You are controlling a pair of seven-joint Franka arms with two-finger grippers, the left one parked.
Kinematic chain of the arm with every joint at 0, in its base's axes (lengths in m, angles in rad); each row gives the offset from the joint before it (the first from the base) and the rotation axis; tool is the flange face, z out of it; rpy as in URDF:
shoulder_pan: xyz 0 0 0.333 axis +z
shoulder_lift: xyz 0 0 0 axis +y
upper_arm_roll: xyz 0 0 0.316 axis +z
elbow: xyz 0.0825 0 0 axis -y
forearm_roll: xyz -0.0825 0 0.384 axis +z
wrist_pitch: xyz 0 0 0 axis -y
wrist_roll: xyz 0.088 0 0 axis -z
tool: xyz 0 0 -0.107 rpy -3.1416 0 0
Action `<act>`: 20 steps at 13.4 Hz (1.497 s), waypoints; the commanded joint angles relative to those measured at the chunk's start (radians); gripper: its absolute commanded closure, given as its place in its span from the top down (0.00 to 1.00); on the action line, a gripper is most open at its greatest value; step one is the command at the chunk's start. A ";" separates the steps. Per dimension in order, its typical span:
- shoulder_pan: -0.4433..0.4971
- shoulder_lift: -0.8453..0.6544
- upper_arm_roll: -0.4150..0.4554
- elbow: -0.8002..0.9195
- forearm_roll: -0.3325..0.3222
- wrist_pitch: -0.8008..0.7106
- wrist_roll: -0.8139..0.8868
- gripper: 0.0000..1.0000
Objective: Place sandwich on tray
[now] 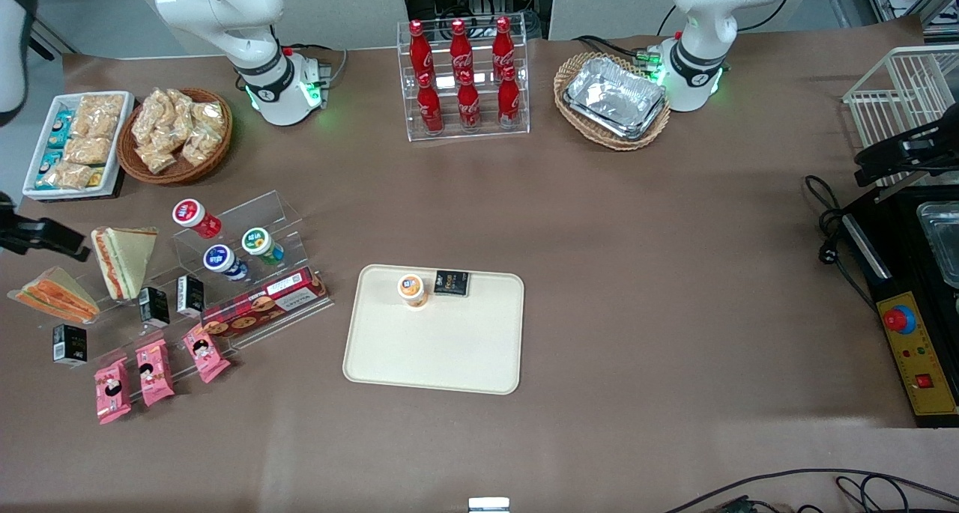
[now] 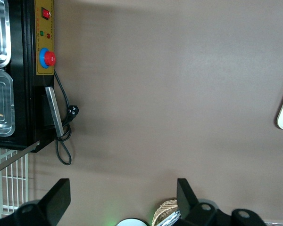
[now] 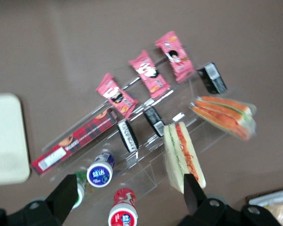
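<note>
The gripper grabs the sandwich (image 1: pixel 56 294) by its broad bread sides next, to set the sandwich on the cream tray (image 1: pixel 434 348).
The sandwich (image 1: pixel 56 294), a clear-wrapped wedge with bright orange filling, lies at the working arm's end of the table; it also shows in the right wrist view (image 3: pixel 224 117). A paler wedge (image 1: pixel 123 260) stands beside it on a clear step rack. The cream tray (image 1: pixel 434 348) lies mid-table and holds an orange-lidded cup (image 1: pixel 411 289) and a black packet (image 1: pixel 452 282). My gripper (image 1: pixel 45 237) hovers above the rack area, a little farther from the front camera than the sandwich. In the right wrist view the gripper (image 3: pixel 129 190) is open and empty, over the bottles and the paler wedge (image 3: pixel 181 155).
The clear rack holds small bottles (image 1: pixel 217 240), black cartons (image 1: pixel 153 305), a red biscuit box (image 1: pixel 262 303) and pink snack packs (image 1: pixel 153 371). A snack basket (image 1: pixel 176 135), a white snack tray (image 1: pixel 75 142), cola bottles (image 1: pixel 464 79) and foil trays (image 1: pixel 614 97) stand farther back.
</note>
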 commanded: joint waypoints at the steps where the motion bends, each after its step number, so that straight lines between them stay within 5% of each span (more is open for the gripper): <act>1: -0.024 0.052 0.007 0.074 -0.024 0.006 0.291 1.00; 12: -0.033 0.118 -0.134 0.085 -0.011 0.006 0.844 1.00; 20: -0.051 0.223 -0.244 0.085 0.100 0.076 1.226 1.00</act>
